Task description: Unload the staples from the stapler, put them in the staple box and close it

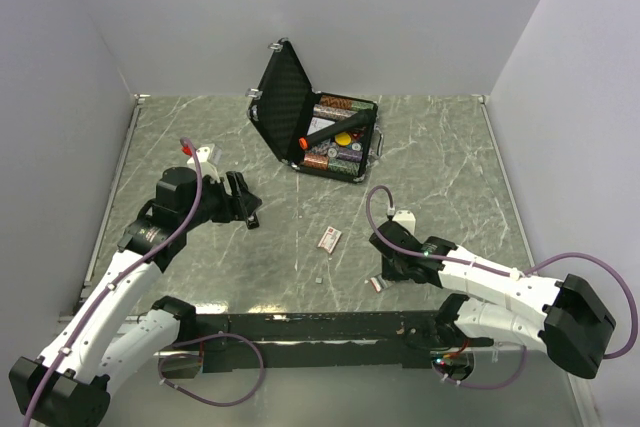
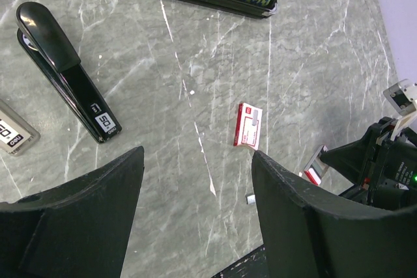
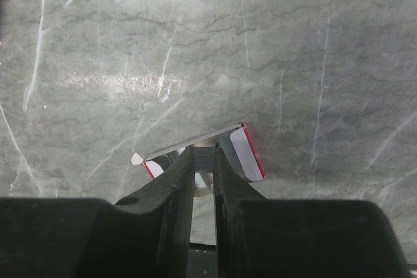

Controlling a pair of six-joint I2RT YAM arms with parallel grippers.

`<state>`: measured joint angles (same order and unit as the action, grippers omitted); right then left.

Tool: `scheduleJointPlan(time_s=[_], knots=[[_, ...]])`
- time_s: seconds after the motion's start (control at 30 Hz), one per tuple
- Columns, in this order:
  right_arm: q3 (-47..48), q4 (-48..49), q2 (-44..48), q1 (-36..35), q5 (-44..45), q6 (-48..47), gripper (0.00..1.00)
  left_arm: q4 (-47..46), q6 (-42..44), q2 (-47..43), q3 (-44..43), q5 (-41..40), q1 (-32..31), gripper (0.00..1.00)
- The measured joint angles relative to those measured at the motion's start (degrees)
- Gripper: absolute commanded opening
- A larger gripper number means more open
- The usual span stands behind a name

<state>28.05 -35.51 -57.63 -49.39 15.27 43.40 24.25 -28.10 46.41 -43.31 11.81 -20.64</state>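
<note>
The strip of staples sits low between my right gripper's fingers at the opening of the opened box and would end in it, so it is time to release.
The stapler [image 2: 65,73] is long, slim and black, and lies closed on the marble table, left of my left gripper [image 2: 195,180]. In the top view my left arm mostly hides it. My left gripper [image 1: 245,205] is partly open and empty above the table. My right gripper [image 3: 203,161] is low at the table, shut on a short silvery-grey strip of staples [image 3: 204,155] at the mouth of an opened white and red cardboard box [image 3: 241,154]. It also shows in the top view [image 1: 383,275]. A tiny loose staple piece [image 2: 249,198] lies on the table.
A closed white and red box [image 1: 330,237] lies mid-table. An open black foam-lined case [image 1: 285,97] with coloured chip rolls stands at the back. A grey labelled object [image 2: 13,136] lies at the left edge of the left wrist view. Walls enclose the table.
</note>
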Motion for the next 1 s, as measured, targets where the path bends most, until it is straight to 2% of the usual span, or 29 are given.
scheduleJointPlan(time_s=[0.27, 0.6, 1.0], knots=[[0.00, -0.04, 0.00, -0.35, 0.02, 0.09, 0.25, 0.02, 0.00, 0.00, 0.00, 0.20, 0.09, 0.72], [0.00, -0.07, -0.26, -0.42, 0.07, 0.26, 0.29, 0.02, 0.00, 0.00, 0.00, 0.39, 0.11, 0.72], [0.00, -0.11, -0.68, -0.79, 0.13, 0.26, 0.38, 0.00, 0.00, 0.00, 0.00, 0.44, 0.22, 0.72]])
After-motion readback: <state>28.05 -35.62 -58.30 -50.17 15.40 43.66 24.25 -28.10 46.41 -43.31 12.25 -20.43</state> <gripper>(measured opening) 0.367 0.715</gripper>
